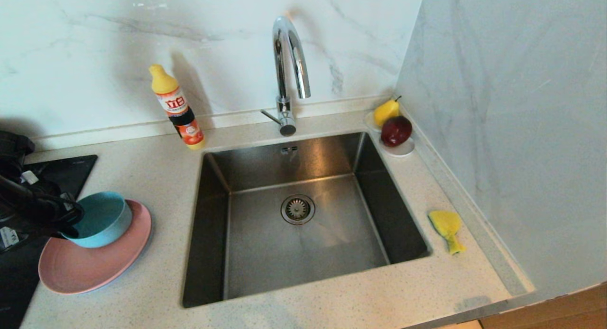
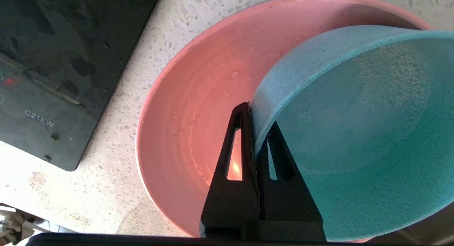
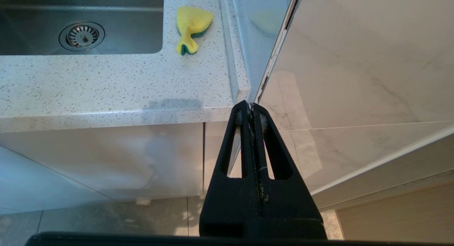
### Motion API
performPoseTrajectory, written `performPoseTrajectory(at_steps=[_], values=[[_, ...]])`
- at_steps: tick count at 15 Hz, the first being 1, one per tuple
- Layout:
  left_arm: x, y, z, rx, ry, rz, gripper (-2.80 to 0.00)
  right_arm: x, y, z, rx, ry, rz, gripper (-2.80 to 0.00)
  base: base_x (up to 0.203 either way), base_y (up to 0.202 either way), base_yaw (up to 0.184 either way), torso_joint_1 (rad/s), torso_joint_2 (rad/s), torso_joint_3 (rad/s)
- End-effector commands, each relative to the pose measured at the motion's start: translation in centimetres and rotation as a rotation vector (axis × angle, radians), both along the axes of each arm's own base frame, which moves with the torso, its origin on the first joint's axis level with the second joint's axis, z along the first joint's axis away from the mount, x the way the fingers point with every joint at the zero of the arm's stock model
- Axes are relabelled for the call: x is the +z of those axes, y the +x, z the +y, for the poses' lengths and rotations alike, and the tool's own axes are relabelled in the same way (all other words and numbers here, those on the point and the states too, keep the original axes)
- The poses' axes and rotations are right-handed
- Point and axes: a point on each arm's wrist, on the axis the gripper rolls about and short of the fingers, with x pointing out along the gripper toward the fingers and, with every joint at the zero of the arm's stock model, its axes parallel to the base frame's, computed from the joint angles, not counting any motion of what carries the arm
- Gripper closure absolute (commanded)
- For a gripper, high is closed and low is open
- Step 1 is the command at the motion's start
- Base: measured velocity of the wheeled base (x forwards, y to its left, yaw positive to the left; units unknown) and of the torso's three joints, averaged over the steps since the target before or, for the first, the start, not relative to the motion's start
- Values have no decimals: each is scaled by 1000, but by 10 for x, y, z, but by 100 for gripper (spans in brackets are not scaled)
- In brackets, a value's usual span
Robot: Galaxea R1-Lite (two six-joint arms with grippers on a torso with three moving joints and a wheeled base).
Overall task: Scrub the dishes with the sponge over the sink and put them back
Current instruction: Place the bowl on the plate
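Note:
The teal bowl's base (image 1: 96, 243) sits on the pink plate (image 1: 95, 267), inside the plate's rim, so the bowl would rest there and I need to open my left gripper.
The teal bowl (image 1: 102, 217) (image 2: 354, 132) is on the pink plate (image 1: 95, 267) (image 2: 198, 97) on the counter left of the sink (image 1: 332, 224) (image 3: 124, 26). My left gripper (image 1: 71, 215) (image 2: 255, 122) is shut on the bowl's near rim, one finger outside the wall and one inside. The yellow sponge (image 1: 446, 227) (image 3: 191, 26) lies on the counter right of the sink, tail toward the front edge. My right gripper (image 3: 251, 106) hangs shut and empty above the level of the counter's front edge, near the right wall.
A detergent bottle (image 1: 178, 108) stands behind the sink's left corner, beside the chrome tap (image 1: 287, 59). A pear (image 1: 386, 112) and a red apple (image 1: 397, 131) sit on a white saucer (image 1: 403, 151) at the back right. A black cooktop (image 1: 71, 170) (image 2: 53, 61) lies left of the plate.

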Motion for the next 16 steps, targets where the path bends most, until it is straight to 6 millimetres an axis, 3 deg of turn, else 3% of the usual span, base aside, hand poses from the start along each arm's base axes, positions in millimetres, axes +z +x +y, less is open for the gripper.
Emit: performPoseTrajectory(at_steps=[1,2,7,12,13,16], values=[[1,-1,-1,1,-2,2,0,0,0,0,1,-1,1,0,0,0,0,0,0,0],[1,-1,-1,1,-2,-2,-280,0,0,0,1,-1,1,0,0,0,0,0,0,0],[18,-5,-2,6,16,-55,-280,0,0,0,1,-1,3,0,0,0,0,0,0,0],[95,-22,-14,-41,82,-315,-280,0,0,0,1,-1,1,0,0,0,0,0,0,0],[105,-22,-15,-53,106,-349,0,0,0,0,1,-1,1,0,0,0,0,0,0,0],[130,-5,-12,-120,202,-443,0,0,0,0,1,-1,1,0,0,0,0,0,0,0]])
